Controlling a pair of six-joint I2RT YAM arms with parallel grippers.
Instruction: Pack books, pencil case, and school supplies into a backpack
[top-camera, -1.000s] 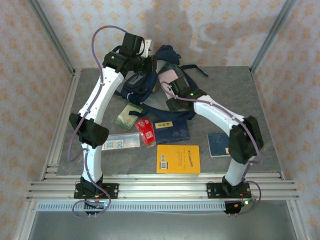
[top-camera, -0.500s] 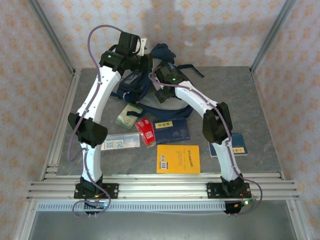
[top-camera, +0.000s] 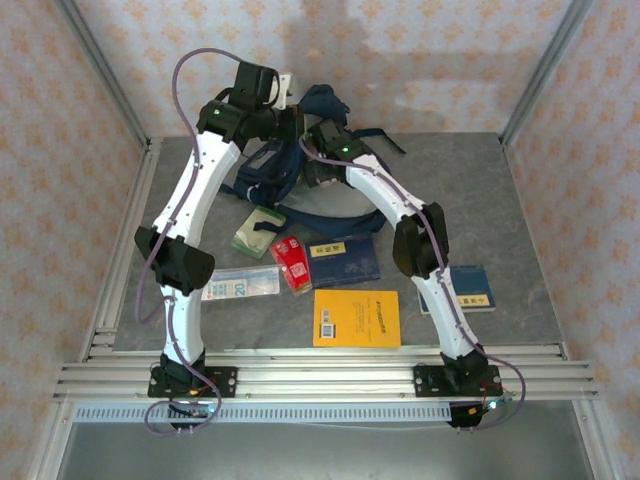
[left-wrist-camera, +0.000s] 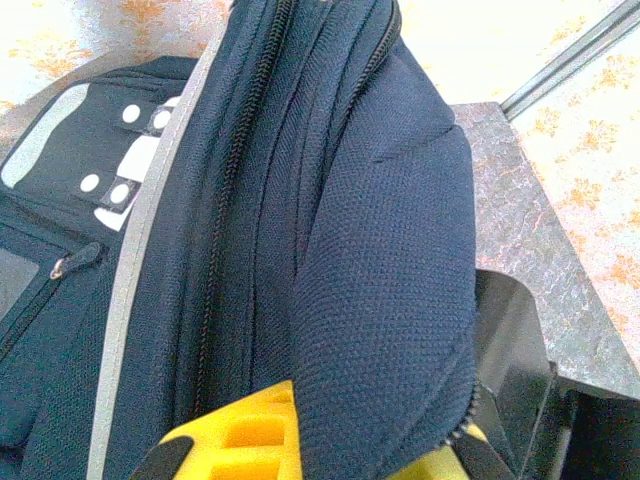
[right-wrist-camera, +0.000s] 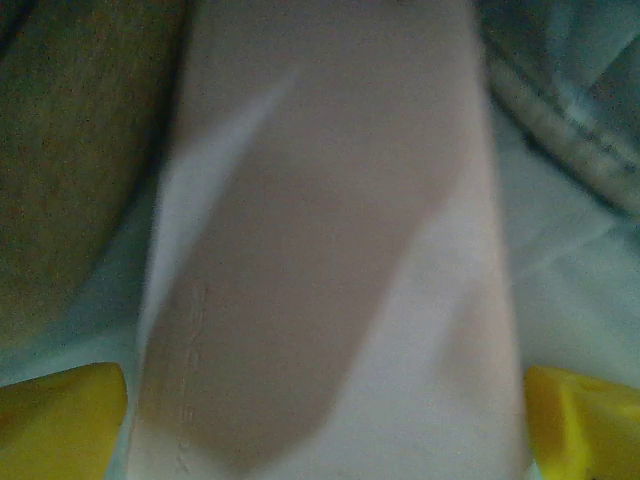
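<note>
My left gripper needs to keep hold of the navy fold (top-camera: 291, 152) until my right gripper is out of the backpack. The fingers of my right gripper reach into the opening (top-camera: 342, 203).
The navy backpack (top-camera: 268, 170) lies at the back of the table. My left gripper (left-wrist-camera: 340, 452) is shut on a fold of its opening edge (left-wrist-camera: 390, 250), holding it up. My right gripper (right-wrist-camera: 325, 440) is inside the bag, and its yellow fingers (right-wrist-camera: 60, 425) stand wide on either side of the pale pink pencil case (right-wrist-camera: 330, 250), with a thin gap at the left. On the table lie the orange-yellow book (top-camera: 356, 318), two navy books (top-camera: 345, 260) (top-camera: 466, 288), a red packet (top-camera: 292, 264), a green-edged packet (top-camera: 258, 232) and a pale blue packet (top-camera: 242, 285).
Metal rails (top-camera: 320, 375) run along the near table edge, and frame posts (top-camera: 105, 85) stand at the back corners before papered walls. The backpack's dark straps (top-camera: 385, 140) trail to the right behind my right arm.
My right arm has pushed forward and left, carrying the pencil case into the backpack, and its jaws have widened. The left gripper has kept its hold and hardly moved.
</note>
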